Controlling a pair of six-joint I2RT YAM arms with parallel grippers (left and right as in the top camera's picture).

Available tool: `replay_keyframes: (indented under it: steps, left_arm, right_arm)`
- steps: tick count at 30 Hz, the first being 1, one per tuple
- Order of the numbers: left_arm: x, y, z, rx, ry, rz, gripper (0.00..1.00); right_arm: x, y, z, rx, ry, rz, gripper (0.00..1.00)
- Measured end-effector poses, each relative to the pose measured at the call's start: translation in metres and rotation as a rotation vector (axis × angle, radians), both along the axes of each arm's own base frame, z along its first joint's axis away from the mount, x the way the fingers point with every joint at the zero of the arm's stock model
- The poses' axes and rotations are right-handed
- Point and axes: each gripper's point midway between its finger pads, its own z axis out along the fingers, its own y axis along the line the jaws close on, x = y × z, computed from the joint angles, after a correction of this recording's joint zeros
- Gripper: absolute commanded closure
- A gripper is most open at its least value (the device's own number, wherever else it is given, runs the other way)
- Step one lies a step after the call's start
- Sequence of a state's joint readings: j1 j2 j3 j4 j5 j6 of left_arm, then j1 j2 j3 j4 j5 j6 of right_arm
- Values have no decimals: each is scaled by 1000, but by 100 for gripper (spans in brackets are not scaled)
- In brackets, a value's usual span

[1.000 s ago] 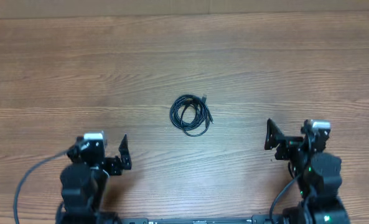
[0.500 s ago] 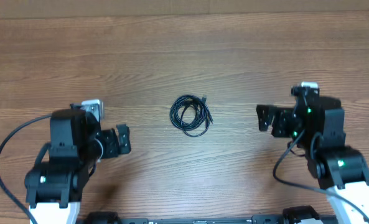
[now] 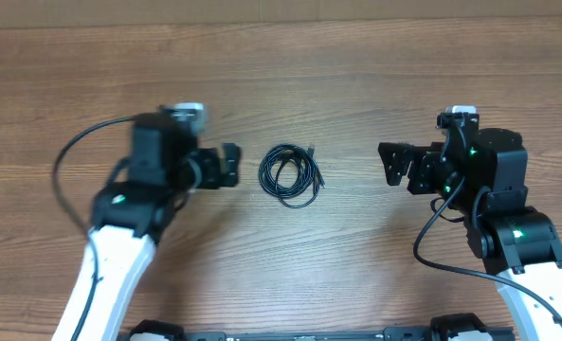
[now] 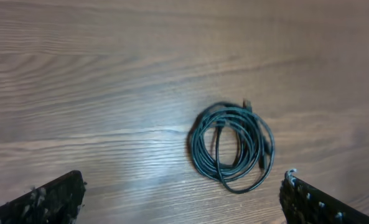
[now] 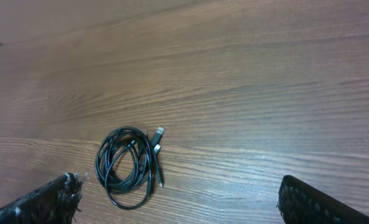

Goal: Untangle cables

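The left gripper grips the cables by the coil's side nearest it next, opposite the plug ends, and those ends stay free for untangling.
The cables lie as one small black coiled bundle with plug ends on the wooden table, near the middle. They also show in the left wrist view and the right wrist view. My left gripper is open and empty just left of the bundle, not touching it. My right gripper is open and empty to the right of the bundle, further off. In the wrist views the left gripper and the right gripper show only their spread fingertips at the lower corners.
Bare wood surrounds the bundle on all sides. Thick black arm cables loop beside the left arm and the right arm. The table's far edge runs along the top.
My left arm has swung up and right, bringing its gripper close to the bundle's left side. My right arm has moved slightly toward the bundle. The cables have not moved.
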State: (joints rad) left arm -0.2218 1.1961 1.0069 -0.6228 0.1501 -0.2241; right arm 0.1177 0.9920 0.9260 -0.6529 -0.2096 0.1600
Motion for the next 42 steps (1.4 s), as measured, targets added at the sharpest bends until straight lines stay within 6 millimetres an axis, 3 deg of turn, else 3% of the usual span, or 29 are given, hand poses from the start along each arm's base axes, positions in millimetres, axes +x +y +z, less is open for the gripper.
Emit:
replay_keyframes:
  steps: [4,7,13,19,23,27,30,32,34,35,42]
  left_arm:
    - [6,-31,-27,99,24,-82,3]
    - [13,-52,-52,158,43,-134,12]
    - [25,-62,-99,212,116,-145,15]
    - [38,-67,-135,228,151,-131,30]
    - [43,-69,-149,225,162,-123,39]
    - [45,-70,-162,230,181,-122,38]
    - [43,-69,-173,234,209,-115,48]
    - [41,-69,-180,229,228,-105,66]
    - [42,-71,-182,216,232,-107,90]
    - [43,-74,-181,205,226,-113,96]
    - [45,-92,-169,131,230,-166,96]
  right_arm:
    - [-1,-1,-5,-6,23,-4,0]
    - [-1,-1,-11,-10,43,-6,0]
    - [-2,-1,-14,-12,58,-5,0]
    - [-3,-2,-16,-13,66,-5,0]
    - [-3,-2,-16,-13,67,-6,0]
    - [-3,-2,-16,-13,67,-6,0]
    - [-3,-2,-16,-13,67,-6,0]
    - [-3,-2,-16,-14,67,-5,0]
    - [-3,-2,-16,-13,67,-6,0]
    - [-3,-2,-16,-13,67,-6,0]
    - [-3,-1,-16,-11,67,-4,0]
